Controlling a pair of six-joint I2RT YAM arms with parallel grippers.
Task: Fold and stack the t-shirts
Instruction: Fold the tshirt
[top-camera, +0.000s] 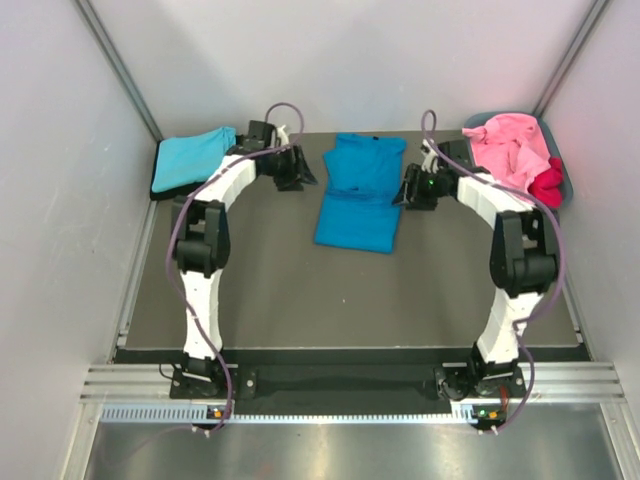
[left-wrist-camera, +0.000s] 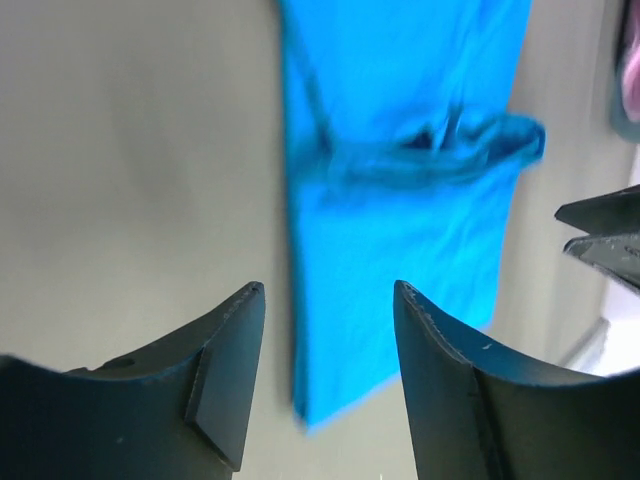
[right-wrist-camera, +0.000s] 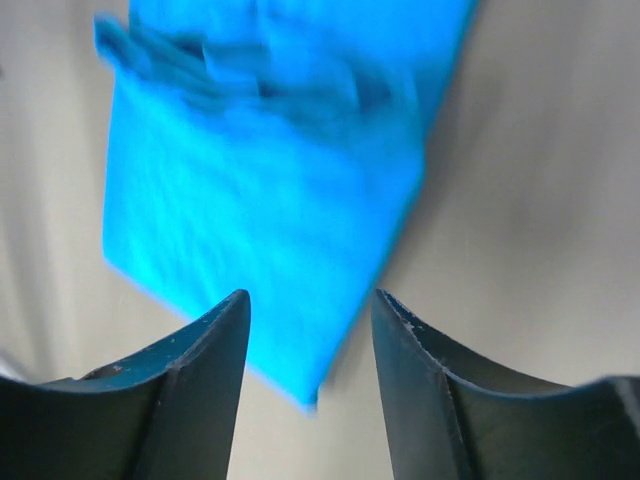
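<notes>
The blue t-shirt has a near-edge corner on the side of my left gripper, and my left gripper should grab it there next, so both grippers can fold that edge of the t-shirt toward the back.
A bright blue t-shirt (top-camera: 360, 195) lies partly folded on the mat at the back centre, sleeves folded in. My left gripper (top-camera: 300, 173) is open and empty just left of it. My right gripper (top-camera: 407, 190) is open and empty just right of it. In the left wrist view my left gripper (left-wrist-camera: 330, 300) is open above the blue shirt's (left-wrist-camera: 400, 200) edge and corner. In the right wrist view my right gripper (right-wrist-camera: 310, 305) is open above the blue shirt's (right-wrist-camera: 270, 190) corner. A folded turquoise t-shirt (top-camera: 192, 158) lies at the back left. Pink t-shirts (top-camera: 508, 148) and a crimson one (top-camera: 547, 185) are heaped at the back right.
The pink and crimson shirts sit in a grey-blue oval tub (top-camera: 566, 168) at the back right corner. The dark mat (top-camera: 350, 300) covers the table. White walls close in the left, right and back. The right gripper's fingers (left-wrist-camera: 605, 235) show in the left wrist view.
</notes>
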